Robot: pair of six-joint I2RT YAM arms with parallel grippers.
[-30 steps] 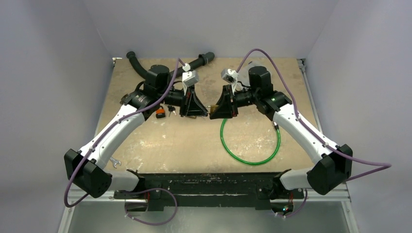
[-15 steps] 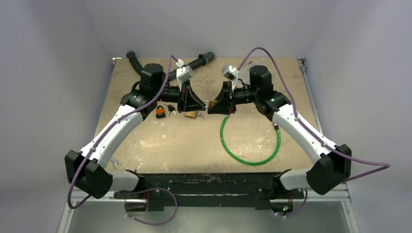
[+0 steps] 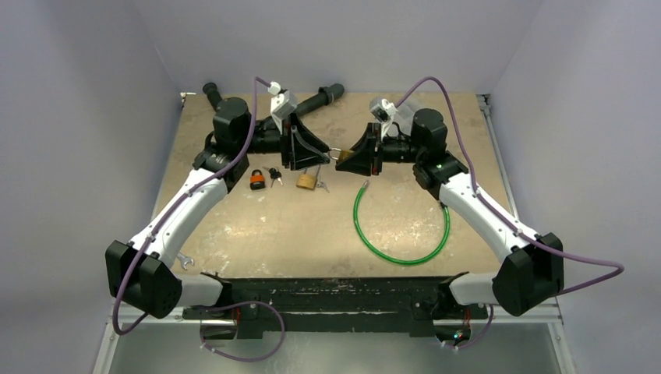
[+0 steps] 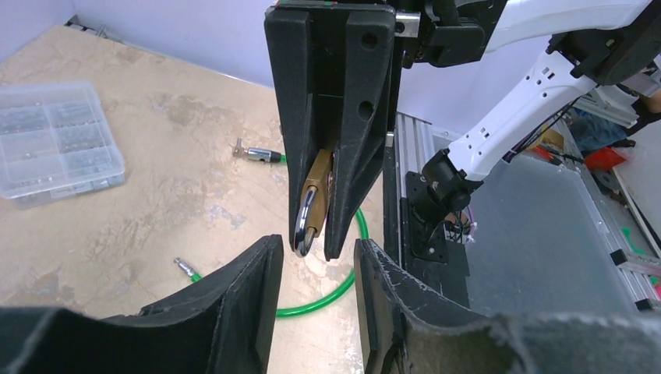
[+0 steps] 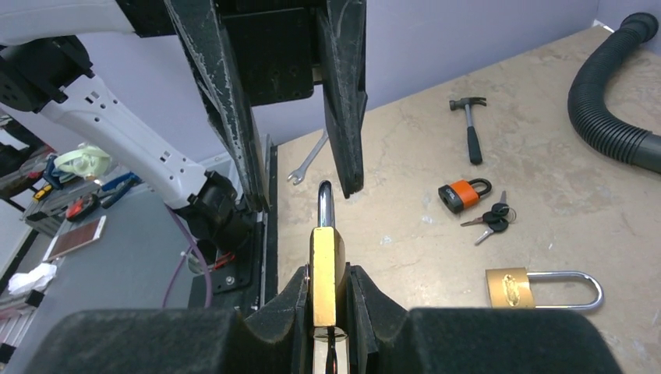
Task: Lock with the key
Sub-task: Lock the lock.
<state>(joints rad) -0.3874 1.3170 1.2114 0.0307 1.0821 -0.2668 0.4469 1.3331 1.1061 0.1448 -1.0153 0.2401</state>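
The padlock's body should stay free for my right gripper's key work. My left gripper will next grab the brass padlock by its steel shackle (image 3: 334, 153) (image 4: 304, 227).
A brass padlock (image 5: 325, 251) stands edge-on between the fingers of my right gripper (image 5: 327, 274), which is shut on its body, with the steel shackle (image 5: 325, 204) pointing at the left gripper. Seen from the left wrist, the same padlock (image 4: 318, 189) hangs in the right fingers just in front of my left gripper (image 4: 315, 248). That gripper is open, holds nothing, and its fingertips flank the shackle tip without touching. Both grippers (image 3: 323, 154) (image 3: 341, 160) face each other above the table. Black-headed keys (image 5: 491, 217) lie on the table. Whether a key sits in the held lock is hidden.
On the table lie an orange padlock (image 5: 463, 193), a second brass padlock (image 5: 514, 289), a hammer (image 5: 470, 131), a wrench (image 5: 309, 159), a green cable loop (image 3: 401, 226) and a black hose (image 5: 616, 105). A clear parts box (image 4: 58, 140) sits at the far right.
The left gripper has opened and drawn a little back from the padlock. Both grippers have risen and shifted toward the far side of the table, the right one keeping the lock.
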